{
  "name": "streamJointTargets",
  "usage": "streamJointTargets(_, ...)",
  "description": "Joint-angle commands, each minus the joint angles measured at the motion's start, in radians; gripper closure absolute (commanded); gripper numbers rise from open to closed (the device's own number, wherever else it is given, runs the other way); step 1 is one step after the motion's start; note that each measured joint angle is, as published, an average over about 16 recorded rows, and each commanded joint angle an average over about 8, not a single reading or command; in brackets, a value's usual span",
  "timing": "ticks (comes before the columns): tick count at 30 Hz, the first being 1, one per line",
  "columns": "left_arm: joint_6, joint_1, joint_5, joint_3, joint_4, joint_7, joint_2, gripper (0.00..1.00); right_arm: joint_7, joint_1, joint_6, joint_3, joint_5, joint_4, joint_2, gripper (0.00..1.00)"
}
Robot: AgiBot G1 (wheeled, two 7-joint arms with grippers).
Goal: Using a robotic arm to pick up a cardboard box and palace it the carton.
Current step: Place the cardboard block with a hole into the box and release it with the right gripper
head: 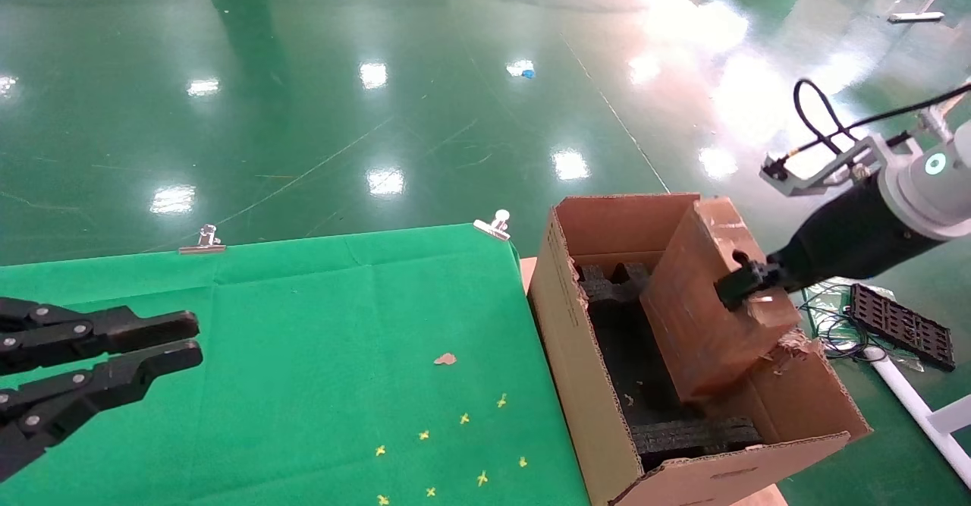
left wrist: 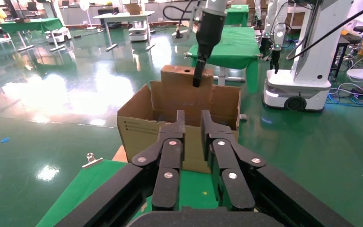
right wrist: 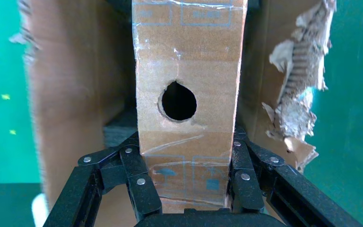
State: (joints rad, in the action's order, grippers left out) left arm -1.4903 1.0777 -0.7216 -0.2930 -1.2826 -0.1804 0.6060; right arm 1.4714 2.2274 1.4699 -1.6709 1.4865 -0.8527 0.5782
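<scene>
I should keep holding the box with my right gripper and lower it about 16 cm first, until the box's lower edge [head: 671,369] is at the carton's bottom, and only then let go. It's too early to let go now because the box is still above the carton's black bottom.
My right robotic arm [head: 857,233] reaches in from the right, above the carton [head: 576,354]. Its gripper [head: 740,282] is shut on the narrow edge of the cardboard box [head: 698,301]. The box stands tilted, its lower end down inside the carton among the black foam inserts [head: 683,434]. In the right wrist view the fingers [right wrist: 142,184] clamp both sides of the box [right wrist: 189,61], just below its round hole. The carton's torn flap [right wrist: 298,80] hangs beside it. My left gripper [head: 193,343] is nearly closed and empty over the table's left side, and it faces the carton [left wrist: 137,127].
The carton stands on the bare right end of the green-clothed table [head: 303,324]. A cardboard scrap [head: 444,359] lies on the cloth, and metal clips [head: 494,225] hold its far edge. A black grid tray [head: 903,324] and cables lie on the floor at the right.
</scene>
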Motion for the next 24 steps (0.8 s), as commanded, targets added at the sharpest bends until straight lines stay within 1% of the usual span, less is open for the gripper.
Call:
streamJointTargets(1,0.0,0.0,0.0,0.0,0.0,0.0,0.0,0.0,-0.024,-0.016,-0.003,-0.005,-0.001,0.019,0.0,1.0)
streamJointTargets(12,0.0,0.0,0.001,-0.001,0.0,0.0,0.0,0.0,-0.137,-0.086,-0.031,-0.022,-0.004,0.188,0.01,1.0)
streamJointTargets(24,0.001,0.0,0.001,-0.001,0.0,0.001,-0.001,0.0,-0.218,-0.12,-0.056,-0.027,-0.001,0.31,0.055,1.0)
